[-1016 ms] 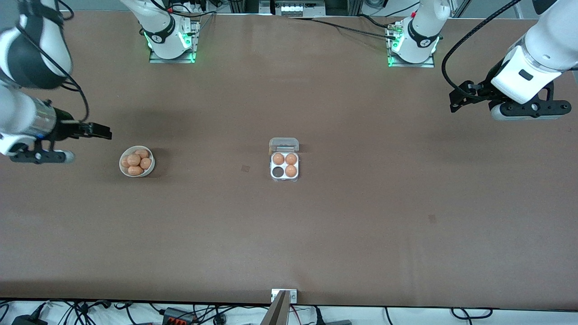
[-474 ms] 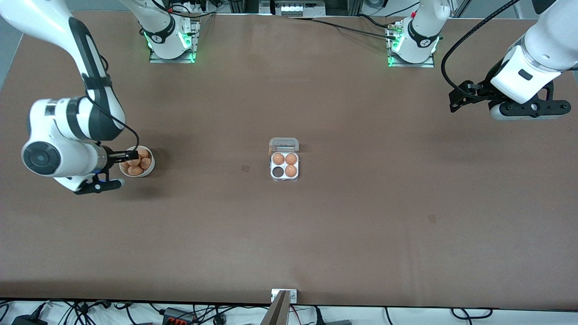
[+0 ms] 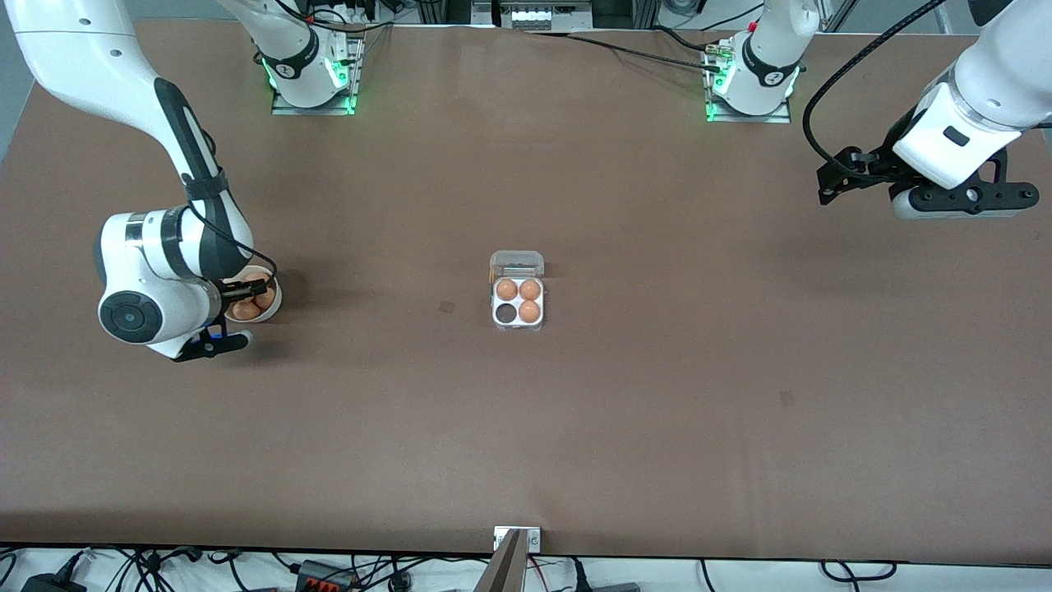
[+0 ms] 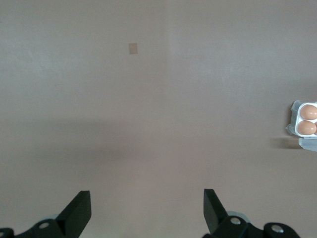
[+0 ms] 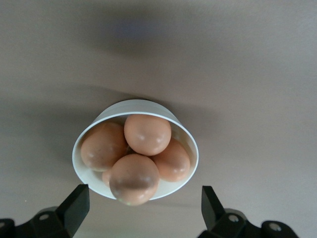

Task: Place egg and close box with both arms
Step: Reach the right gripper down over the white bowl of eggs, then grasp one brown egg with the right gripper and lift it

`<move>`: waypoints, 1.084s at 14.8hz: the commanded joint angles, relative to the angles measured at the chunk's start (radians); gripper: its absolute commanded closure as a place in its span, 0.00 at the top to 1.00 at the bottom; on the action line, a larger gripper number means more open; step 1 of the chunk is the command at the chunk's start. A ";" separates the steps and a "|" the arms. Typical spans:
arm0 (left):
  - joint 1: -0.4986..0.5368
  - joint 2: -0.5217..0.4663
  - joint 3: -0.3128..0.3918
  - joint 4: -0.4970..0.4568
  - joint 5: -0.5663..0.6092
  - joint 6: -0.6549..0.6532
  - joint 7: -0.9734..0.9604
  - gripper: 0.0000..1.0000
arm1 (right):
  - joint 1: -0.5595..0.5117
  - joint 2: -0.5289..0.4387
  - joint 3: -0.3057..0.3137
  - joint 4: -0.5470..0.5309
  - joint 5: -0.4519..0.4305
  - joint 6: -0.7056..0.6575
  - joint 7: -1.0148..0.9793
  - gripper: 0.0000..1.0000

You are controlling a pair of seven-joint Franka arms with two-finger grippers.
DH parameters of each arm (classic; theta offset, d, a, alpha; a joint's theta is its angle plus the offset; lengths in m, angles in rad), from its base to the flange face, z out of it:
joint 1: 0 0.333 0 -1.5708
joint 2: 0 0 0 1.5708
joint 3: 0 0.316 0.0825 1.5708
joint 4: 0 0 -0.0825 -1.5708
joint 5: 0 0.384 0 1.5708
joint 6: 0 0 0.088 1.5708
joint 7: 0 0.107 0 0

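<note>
The box has an empty cell to fill. My right gripper will next grab the top egg in the white bowl by its rounded sides.
The box (image 3: pixel 519 322) stands at the table's middle, its clear lid (image 3: pixel 517 263) hinged open. Three eggs (image 3: pixel 519 290) sit in it, and one cell (image 3: pixel 503 313) is empty. A white bowl (image 3: pixel 274 304) toward the right arm's end holds several orange-brown eggs (image 5: pixel 147 134). My right gripper (image 3: pixel 246 289) is open just above that bowl (image 5: pixel 143 103) and holds nothing, its own view (image 5: pixel 143 194) showing the fingers spread wider than the top egg (image 5: pixel 133 179). My left gripper (image 3: pixel 828 187) waits open and empty above bare table at the left arm's end. Its wrist view (image 4: pixel 147 197) shows the box (image 4: pixel 293 119) at the frame's edge.
The brown table (image 3: pixel 657 411) is bare around the box and bowl. Both arm bases (image 3: pixel 312 74) stand along the edge farthest from the front camera. A small metal bracket (image 3: pixel 517 538) sits at the nearest edge.
My right arm has swung in from the table's end and come down over the bowl of eggs. The left arm has not moved.
</note>
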 commanded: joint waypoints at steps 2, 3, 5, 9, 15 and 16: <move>-0.004 0.017 -0.004 0.033 0.015 -0.016 0.015 1.00 | 0.006 0.020 -0.001 0.013 -0.016 -0.016 0.003 1.00; -0.004 0.017 -0.004 0.031 0.015 -0.016 0.015 1.00 | 0.007 0.024 -0.001 0.013 -0.016 -0.016 0.004 0.94; -0.004 0.017 -0.004 0.031 0.015 -0.016 0.015 1.00 | 0.007 0.027 0.000 0.014 -0.016 -0.014 0.004 0.86; -0.007 0.017 -0.004 0.033 0.015 -0.016 0.015 1.00 | 0.021 0.032 0.002 0.014 -0.014 -0.014 0.004 0.59; -0.013 0.017 -0.004 0.033 0.015 -0.016 0.013 1.00 | 0.027 0.027 0.002 0.020 -0.014 -0.026 0.004 0.32; -0.013 0.017 -0.004 0.033 0.015 -0.016 0.013 1.00 | 0.029 0.018 0.002 0.029 -0.016 -0.048 0.003 0.32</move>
